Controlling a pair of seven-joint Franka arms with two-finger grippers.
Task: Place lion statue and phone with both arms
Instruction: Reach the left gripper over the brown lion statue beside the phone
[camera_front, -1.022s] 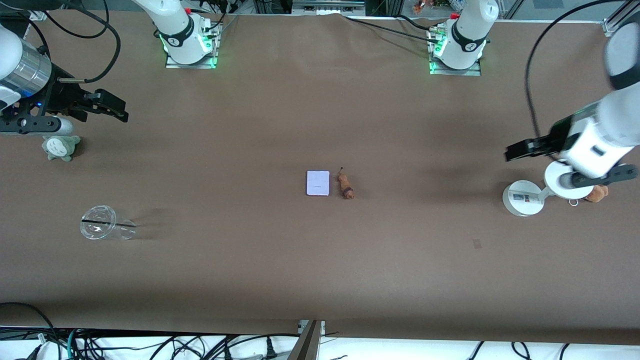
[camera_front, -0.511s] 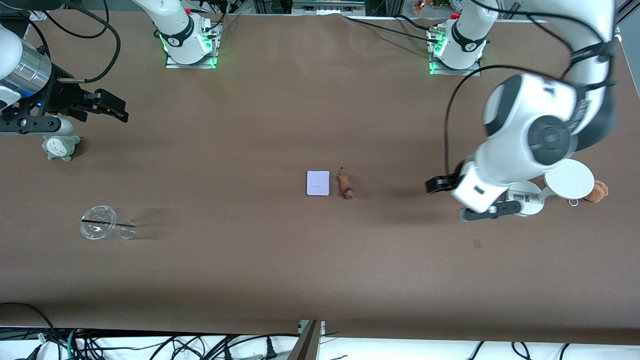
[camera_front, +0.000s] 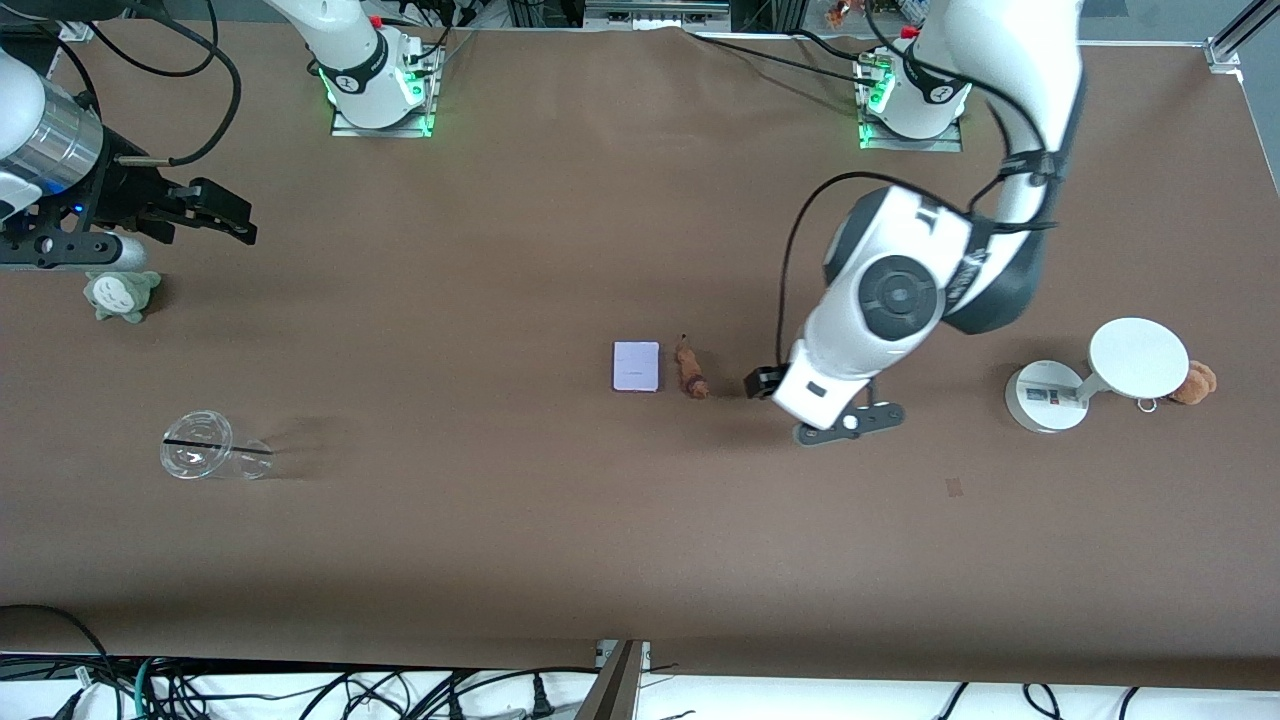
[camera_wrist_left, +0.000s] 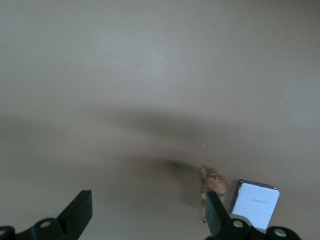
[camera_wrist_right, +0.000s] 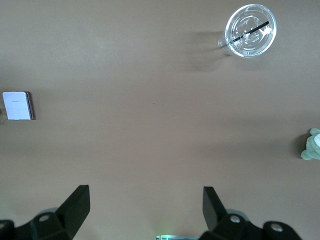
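My left gripper needs to reach the lion statue and grab its body below the mane (camera_front: 691, 366), so that the lion statue's maned head (camera_front: 697, 386) stays free as I place it.
The lion statue (camera_front: 690, 371), a tiny brown-orange figurine, lies at the table's middle. The pale lilac-white phone (camera_front: 636, 366) lies flat right beside it, toward the right arm's end. My left gripper (camera_front: 762, 383) is open and empty, low over the table just beside the lion toward the left arm's end. In the left wrist view the lion (camera_wrist_left: 215, 182) and the phone (camera_wrist_left: 255, 204) show by one finger of the gripper (camera_wrist_left: 148, 212). My right gripper (camera_front: 222, 212) is open and empty, waiting at the right arm's end; its wrist view (camera_wrist_right: 146, 207) shows the phone (camera_wrist_right: 18, 105).
A clear plastic cup (camera_front: 203, 446) lies toward the right arm's end, nearer the camera. A grey-green plush toy (camera_front: 120, 294) sits under the right arm. A white round-headed stand (camera_front: 1090, 375) and a brown plush bear (camera_front: 1196, 382) stand at the left arm's end.
My left arm has swung from the white stand at its end of the table toward the middle, and its gripper now sits just beside the lion. The right arm has not moved.
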